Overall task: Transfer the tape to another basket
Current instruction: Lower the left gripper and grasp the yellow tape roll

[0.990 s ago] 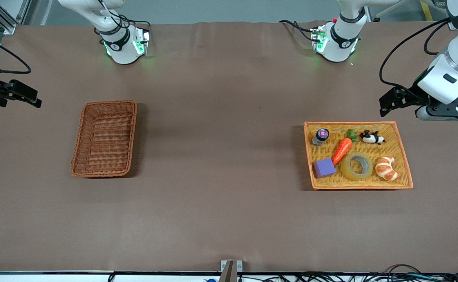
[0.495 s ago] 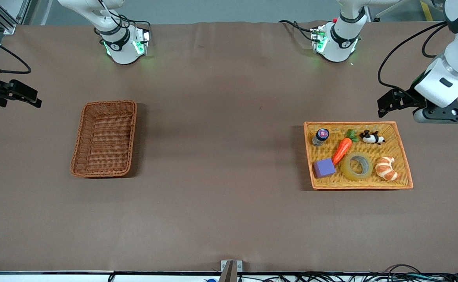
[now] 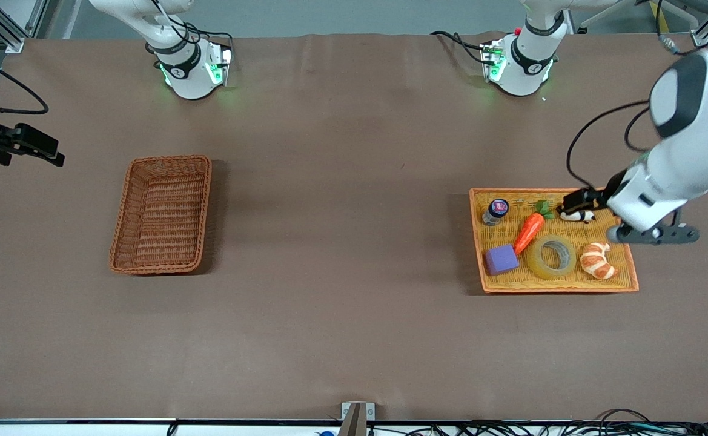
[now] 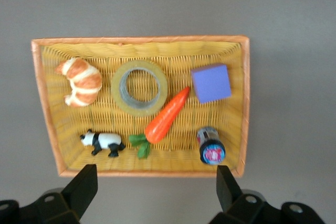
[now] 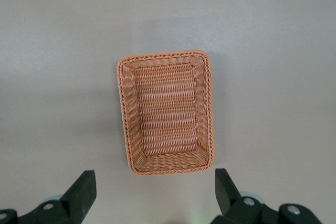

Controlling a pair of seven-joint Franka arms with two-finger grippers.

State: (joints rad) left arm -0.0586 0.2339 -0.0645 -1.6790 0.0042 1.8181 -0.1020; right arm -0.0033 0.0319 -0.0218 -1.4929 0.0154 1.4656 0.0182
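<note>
I should next grip the tape by its ring side with my left gripper. Then I will move the tape to the reddish-brown basket (image 3: 161, 213).
The tape (image 3: 551, 257) lies flat in the orange-yellow tray (image 3: 559, 288), between a carrot and a croissant; it also shows in the left wrist view (image 4: 139, 87). The reddish-brown basket (image 3: 161, 213) stands empty toward the right arm's end and shows in the right wrist view (image 5: 167, 113). My left gripper (image 4: 155, 192) is open and empty, high over the tray's edge by the panda and the bottle; its hand shows in the front view (image 3: 653, 234). My right gripper (image 5: 152, 192) is open and empty, high over the table beside the basket, and waits.
In the tray with the tape lie a toy carrot (image 3: 529, 232), a purple block (image 3: 501, 259), a croissant (image 3: 596, 260), a panda figure (image 3: 575, 213) and a small bottle (image 3: 496, 212). Brown table lies between the basket and the tray.
My left arm has swung from outside the tray at the left arm's end to over the tray's edge, and lower. The right arm and all objects have not moved.
</note>
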